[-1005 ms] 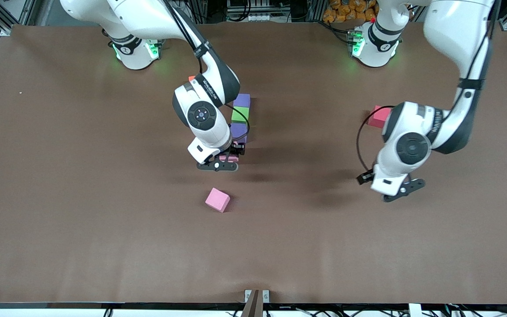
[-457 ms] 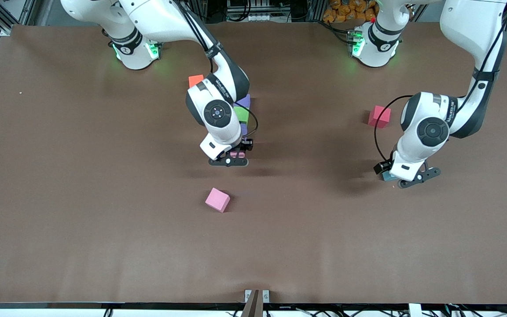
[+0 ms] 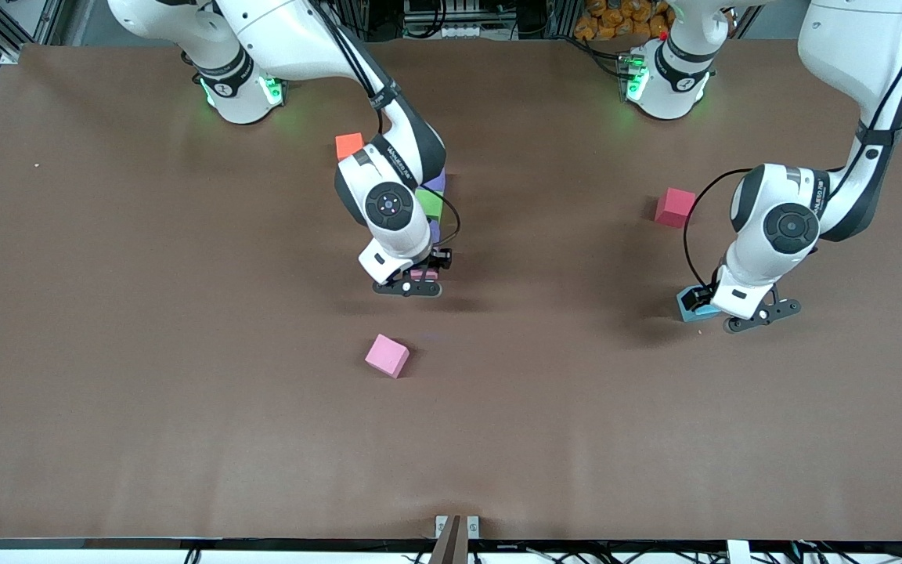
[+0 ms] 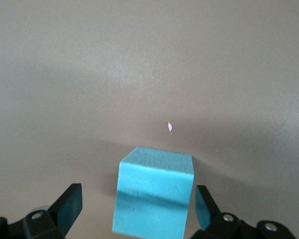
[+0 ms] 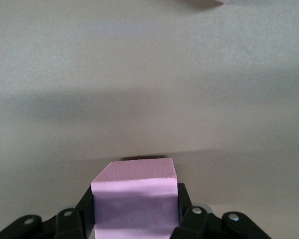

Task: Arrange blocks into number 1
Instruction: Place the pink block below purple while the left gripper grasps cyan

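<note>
My fingers are short of the cyan block's sides, with gaps in the left wrist view, so my left gripper should lower about 3 cm before it closes on the block.
A column of blocks lies mid-table: purple block point(image 3: 437, 182), green block point(image 3: 429, 204), second purple block point(image 3: 434, 232). My right gripper point(image 3: 413, 283) point(image 5: 135, 215) is shut on a pink block point(image 3: 423, 274) point(image 5: 134, 199), low over the table at the column's end, by the second purple block. A second pink block point(image 3: 387, 355) lies loose, nearer the camera. The cyan block point(image 3: 689, 304) point(image 4: 154, 194) rests toward the left arm's end. My left gripper point(image 3: 756, 315) point(image 4: 138, 206) is open, one finger on each side of the cyan block with gaps.
An orange cube point(image 3: 349, 145) sits near the right arm's base, beside the column. A red cube point(image 3: 675, 207) lies farther from the camera than the cyan block. The brown table point(image 3: 185, 392) spreads wide around the loose pink block.
The left arm swung toward its own end of the table, uncovering the cyan block in the front view. The right gripper shifted toward the column with the pink block, then held still.
</note>
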{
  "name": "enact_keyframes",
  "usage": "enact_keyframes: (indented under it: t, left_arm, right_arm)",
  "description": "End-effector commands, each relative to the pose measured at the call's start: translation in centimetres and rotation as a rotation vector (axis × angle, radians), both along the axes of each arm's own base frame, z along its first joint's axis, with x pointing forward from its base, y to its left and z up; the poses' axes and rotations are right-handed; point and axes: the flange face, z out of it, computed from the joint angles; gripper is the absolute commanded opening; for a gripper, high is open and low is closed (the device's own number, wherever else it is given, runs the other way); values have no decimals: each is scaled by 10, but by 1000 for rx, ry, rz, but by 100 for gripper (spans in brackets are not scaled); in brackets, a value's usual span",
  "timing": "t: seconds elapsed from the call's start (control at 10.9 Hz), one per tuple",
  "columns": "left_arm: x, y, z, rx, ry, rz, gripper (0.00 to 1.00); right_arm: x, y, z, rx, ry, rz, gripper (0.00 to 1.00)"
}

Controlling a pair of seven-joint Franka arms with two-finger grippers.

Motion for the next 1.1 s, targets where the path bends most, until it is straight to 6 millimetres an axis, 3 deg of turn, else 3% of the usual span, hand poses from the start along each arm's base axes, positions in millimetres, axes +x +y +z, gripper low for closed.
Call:
enact_keyframes:
  t: [0.0,0.09,0.18,0.27,0.46,0.55,0.73,0.91,1.01]
  left_arm:
    - [0,-2,-4,-6,-20,-25,100]
    - [0,-3,-3,-7,-21,-24,100]
    - [0,-2,-4,-7,-20,-24,100]
    - [-1,-2,-5,-7,-16,-27,100]
    - [-6,-3,-15,-8,8,-38,100]
    - [-7,-3,-19,-8,15,-45,100]
    - [-9,-4,-27,-11,32,-56,100]
    - [-10,-4,-33,-11,47,-101,100]
    - [-9,2,-32,-12,50,-119,40]
  right_arm:
    - [-6,5,-2,9,1,-11,67]
    - [-6,4,-3,8,2,-11,70]
    - [-8,6,-3,7,4,-8,81]
    - [-9,6,-3,7,4,-7,100]
    - [-8,7,7,14,2,-7,100]
    - [-2,2,24,30,-5,-17,100]
    - [19,-25,48,36,5,-61,100]
    - [48,-65,68,47,4,-141,100]
    - [65,-88,74,43,-5,-211,100]
